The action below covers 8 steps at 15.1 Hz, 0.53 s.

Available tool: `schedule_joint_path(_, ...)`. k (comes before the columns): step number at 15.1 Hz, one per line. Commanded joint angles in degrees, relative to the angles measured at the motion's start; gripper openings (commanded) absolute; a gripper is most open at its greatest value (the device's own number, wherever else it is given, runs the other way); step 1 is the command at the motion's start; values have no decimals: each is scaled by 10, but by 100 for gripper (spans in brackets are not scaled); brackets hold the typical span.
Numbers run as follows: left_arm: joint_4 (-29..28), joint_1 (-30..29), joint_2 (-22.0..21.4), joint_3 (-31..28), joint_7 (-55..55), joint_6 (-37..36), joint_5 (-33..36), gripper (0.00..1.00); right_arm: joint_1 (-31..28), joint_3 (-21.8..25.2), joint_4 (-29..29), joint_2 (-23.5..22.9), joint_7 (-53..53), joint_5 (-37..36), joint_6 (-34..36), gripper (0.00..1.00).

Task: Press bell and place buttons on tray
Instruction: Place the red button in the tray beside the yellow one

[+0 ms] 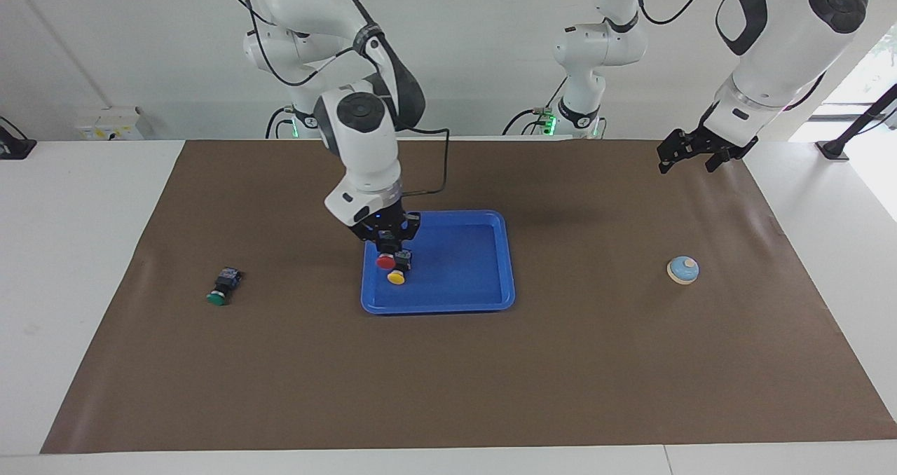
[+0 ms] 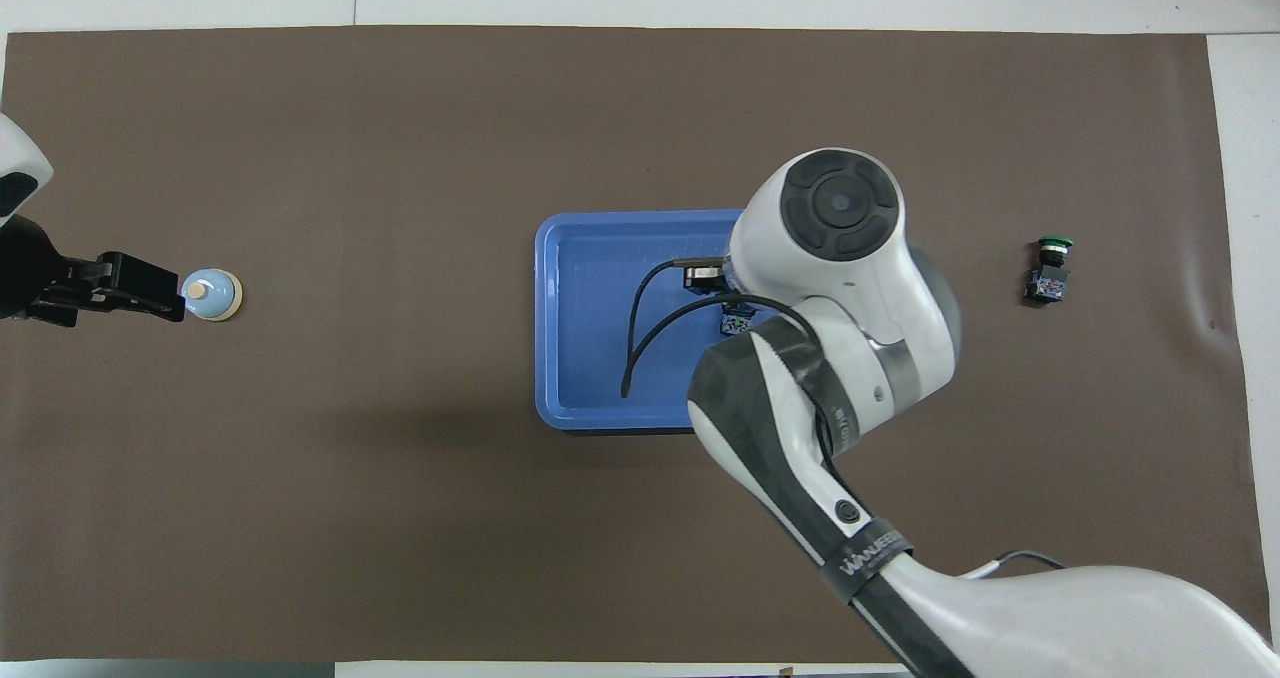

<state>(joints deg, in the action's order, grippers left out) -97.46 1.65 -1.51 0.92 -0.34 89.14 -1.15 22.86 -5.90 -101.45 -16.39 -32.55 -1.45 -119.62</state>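
Observation:
My right gripper should lower the red button before releasing it, because the button hangs high over the blue tray (image 2: 590,358), above the yellow button's black body.
My right gripper (image 1: 386,250) hangs over the blue tray (image 1: 476,265), shut on the red button (image 1: 385,262), whose cap points down. The yellow button (image 1: 397,276) lies in the tray just under it. In the overhead view my right arm's wrist covers the gripper and the red button; only the yellow button's black body (image 2: 737,326) shows in the tray (image 2: 590,358). The green button (image 1: 220,287) (image 2: 1049,270) lies on the mat toward the right arm's end. The bell (image 1: 682,270) (image 2: 211,295) stands toward the left arm's end. My left gripper (image 1: 687,164) (image 2: 150,298) waits raised and open over the mat.
A brown mat (image 1: 448,377) covers most of the white table (image 1: 77,265). A black cable (image 2: 640,338) loops from my right wrist over the tray. My left arm's base (image 1: 585,104) stands at the table's edge.

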Motion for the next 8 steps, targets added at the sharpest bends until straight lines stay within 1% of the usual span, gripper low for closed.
schedule_joint_path(1,10,2,2,-3,-4,-10,1,100,38,4,17,-44,-69,-5,-37,0)
schedule_joint_path(3,10,2,2,-3,-4,-10,1,100,52,3,4,-65,-100,-7,-86,0)
schedule_joint_path(5,10,2,2,-2,-4,-10,1,100,54,3,-36,-67,-106,-7,-142,0)
schedule_joint_path(7,10,2,2,-3,-4,-10,1,100,54,3,-60,-67,-106,-7,-173,0)
schedule_joint_path(8,10,2,2,-3,-4,-10,1,100,54,3,-66,-66,-106,-7,-177,0)
